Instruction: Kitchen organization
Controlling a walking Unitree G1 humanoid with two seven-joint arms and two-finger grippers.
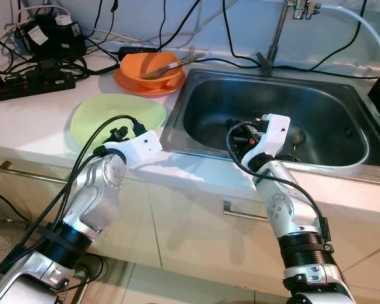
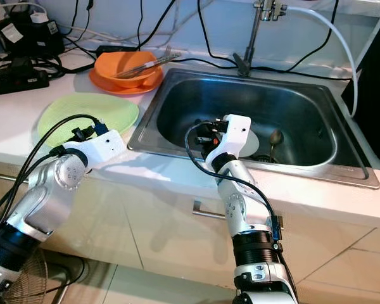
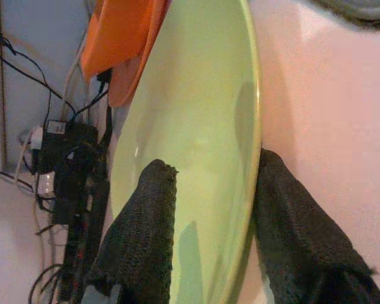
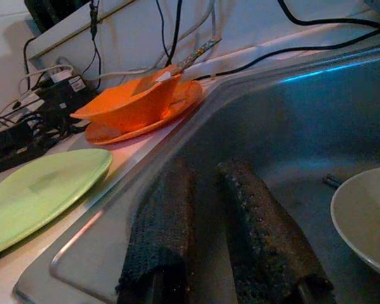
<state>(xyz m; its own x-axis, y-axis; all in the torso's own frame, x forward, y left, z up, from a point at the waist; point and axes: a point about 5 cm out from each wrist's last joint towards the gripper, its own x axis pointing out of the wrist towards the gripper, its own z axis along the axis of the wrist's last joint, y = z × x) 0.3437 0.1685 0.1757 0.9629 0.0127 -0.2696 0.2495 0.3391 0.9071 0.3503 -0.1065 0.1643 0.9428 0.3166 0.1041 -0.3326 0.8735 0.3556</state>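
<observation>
The green plate's broad side is far wider than my open fingers, so I next need to pinch the plate by its thin raised rim (image 3: 253, 180) with my left gripper.
A pale green plate (image 1: 117, 114) lies flat on the white counter, left of the steel sink (image 1: 175, 114). My left gripper (image 3: 212, 163) is open at the plate's near rim, one finger over the plate (image 3: 196, 107) and the other outside the edge. My right gripper (image 4: 206, 168) hangs inside the sink near its left wall, fingers close together with nothing between them. A white bowl (image 4: 367, 221) and a spoon (image 1: 296, 136) lie on the sink floor beside that gripper. An orange bowl (image 1: 151, 66) holding utensils stands on an orange plate (image 1: 128, 82) behind the green plate.
A power strip (image 1: 25, 85), adapters and several black cables crowd the back left of the counter. The faucet (image 1: 277, 31) rises behind the sink with a white hose to the right. Cabinet fronts with handles (image 1: 244, 214) run below the counter edge.
</observation>
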